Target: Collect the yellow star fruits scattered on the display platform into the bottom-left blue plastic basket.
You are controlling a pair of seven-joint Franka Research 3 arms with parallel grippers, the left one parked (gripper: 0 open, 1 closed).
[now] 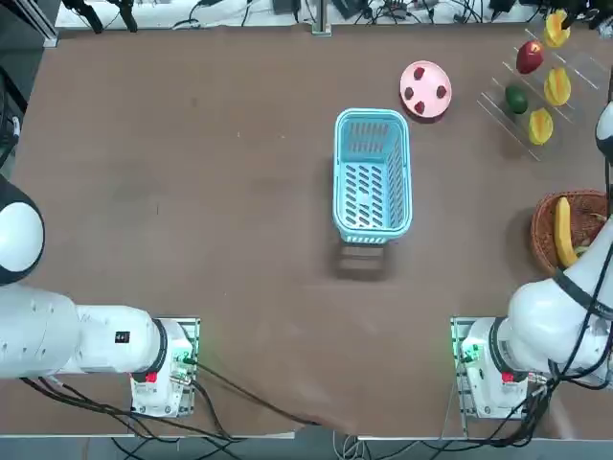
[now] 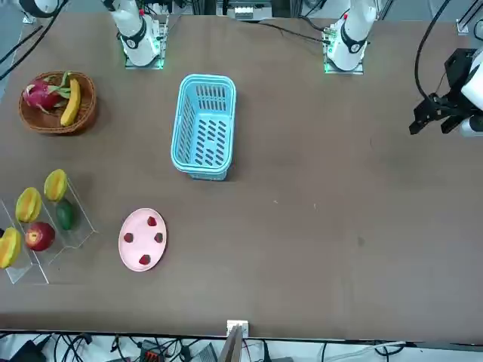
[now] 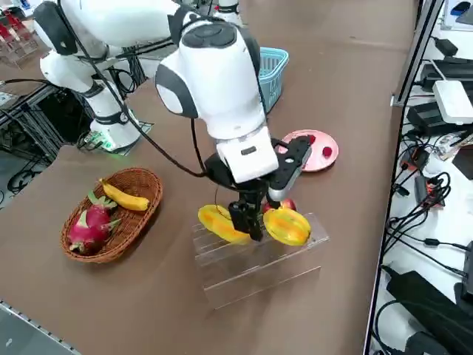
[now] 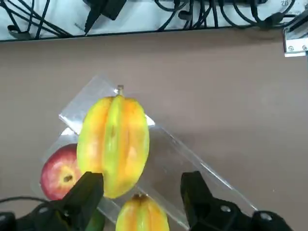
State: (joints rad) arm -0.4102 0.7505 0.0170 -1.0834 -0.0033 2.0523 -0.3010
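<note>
My right gripper will next take hold of the yellow star fruit by its ribbed middle [image 2: 9, 247]. Then I will put the fruit in the blue plastic basket [image 2: 204, 127].
Three yellow star fruits [image 1: 556, 29] [image 1: 557, 86] [image 1: 540, 125] lie on the clear display platform [image 1: 498, 103] at the table's far right corner. The front view shows them too [image 2: 55, 185] [image 2: 28, 204] [image 2: 7, 247]. My right gripper [image 3: 247, 222] hangs open just above the platform [image 3: 259, 274], between two star fruits [image 3: 220, 224] [image 3: 288, 226], and holds nothing. In the wrist view one star fruit [image 4: 114, 139] lies ahead of the left fingertip [image 4: 89, 187], and another [image 4: 142, 215] sits low between the fingers. The blue plastic basket [image 1: 373, 175] stands empty mid-table.
A red apple [image 1: 529, 57] and a green fruit [image 1: 517, 99] share the platform. A pink plate [image 1: 425, 89] with small red fruits sits between basket and platform. A wicker basket [image 1: 548, 230] holds a banana [image 1: 564, 232] and a dragon fruit [image 3: 90, 225] near my right arm.
</note>
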